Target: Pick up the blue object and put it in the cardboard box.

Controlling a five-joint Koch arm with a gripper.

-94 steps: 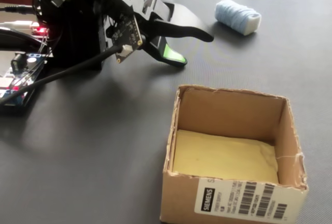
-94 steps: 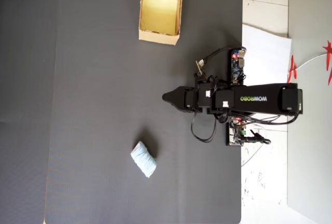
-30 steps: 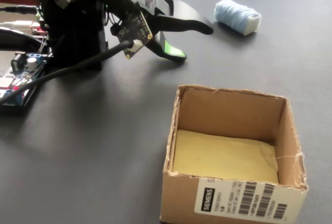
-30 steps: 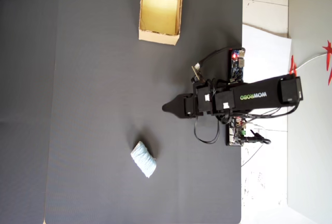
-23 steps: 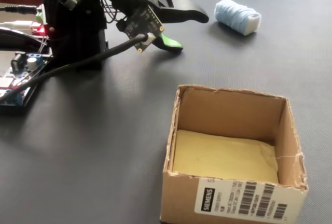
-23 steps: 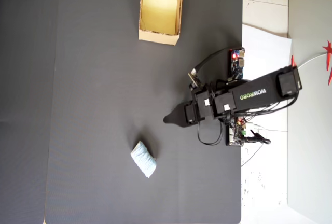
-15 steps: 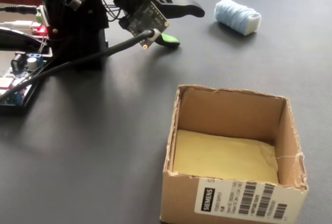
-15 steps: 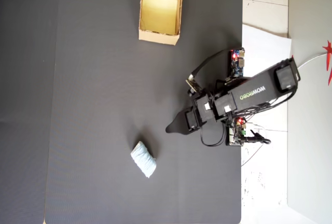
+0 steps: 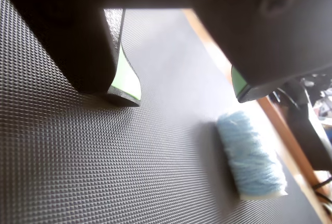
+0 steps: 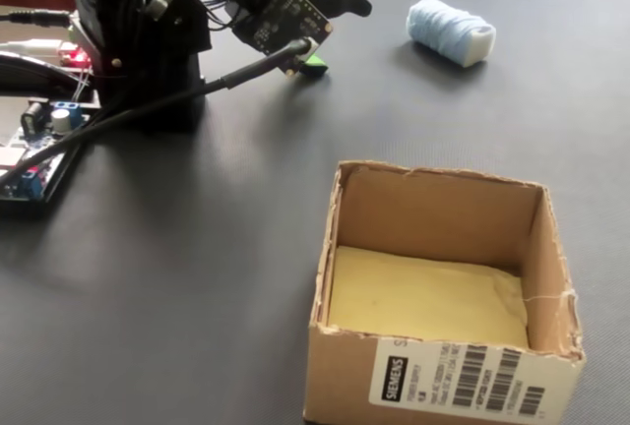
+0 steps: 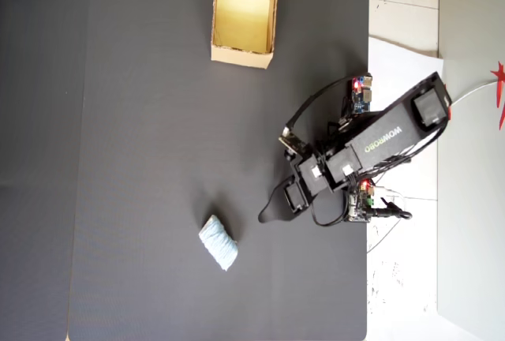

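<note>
Next, my gripper grabs the blue object by its wound yarn band [image 9: 241, 138]. The blue object goes in the cardboard box.
The blue object [image 9: 251, 154] is a pale blue rolled lump lying on the black mat, low and to the right in the wrist view. It lies below the right jaw's tip and nothing touches it. My gripper [image 9: 184, 94] is open, with only mat showing between its green-padded jaws. The fixed view puts the gripper [image 10: 343, 36] low over the mat, left of the blue object [image 10: 448, 30] with a clear gap. From overhead, the gripper [image 11: 268, 211] is right of the blue object [image 11: 218, 242]. The cardboard box [image 11: 241, 57] stands far off at the top, and it [image 10: 443, 381] looks empty.
The arm's base [image 10: 148, 51] and circuit boards [image 10: 30, 140] with cables sit at the mat's edge, at the left of the fixed view. The black mat [image 11: 142, 159] ends at a wooden strip [image 9: 282, 125] just beyond the blue object.
</note>
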